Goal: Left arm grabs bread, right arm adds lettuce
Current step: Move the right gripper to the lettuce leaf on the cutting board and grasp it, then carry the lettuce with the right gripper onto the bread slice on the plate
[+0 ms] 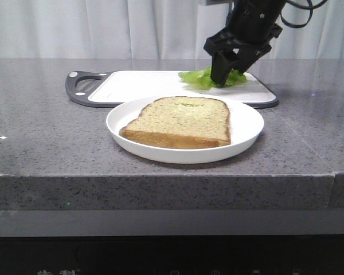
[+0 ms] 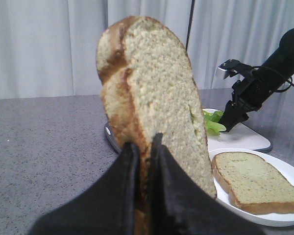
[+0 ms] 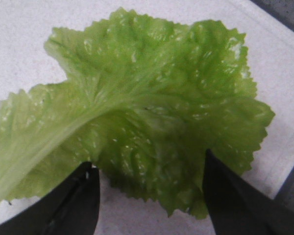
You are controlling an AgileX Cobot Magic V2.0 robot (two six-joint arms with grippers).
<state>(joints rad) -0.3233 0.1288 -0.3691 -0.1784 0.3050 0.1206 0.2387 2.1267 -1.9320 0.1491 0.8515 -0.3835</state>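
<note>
My right gripper closes on the green ruffled lettuce (image 1: 196, 78) next, since the gripper's fingers stand down around the lettuce.
My left gripper (image 2: 142, 143) is shut on the browned crust edge of a bread slice (image 2: 157, 88) and holds it upright in the air; the left arm is out of the front view. A second bread slice (image 1: 183, 121) lies flat on the white plate (image 1: 247, 134), and it also shows in the left wrist view (image 2: 257, 178). My right gripper (image 1: 225, 75) is open, down on the cutting board (image 1: 137, 86), with a finger on either side of the green ruffled lettuce (image 1: 196, 78). In the right wrist view the lettuce (image 3: 147, 98) lies between the open fingers (image 3: 85, 196).
The white cutting board with a dark grey handle lies behind the plate on the grey stone counter (image 1: 40, 132). The counter's front edge is close below the plate. White curtains hang behind. The right arm (image 2: 264, 78) reaches down to the board.
</note>
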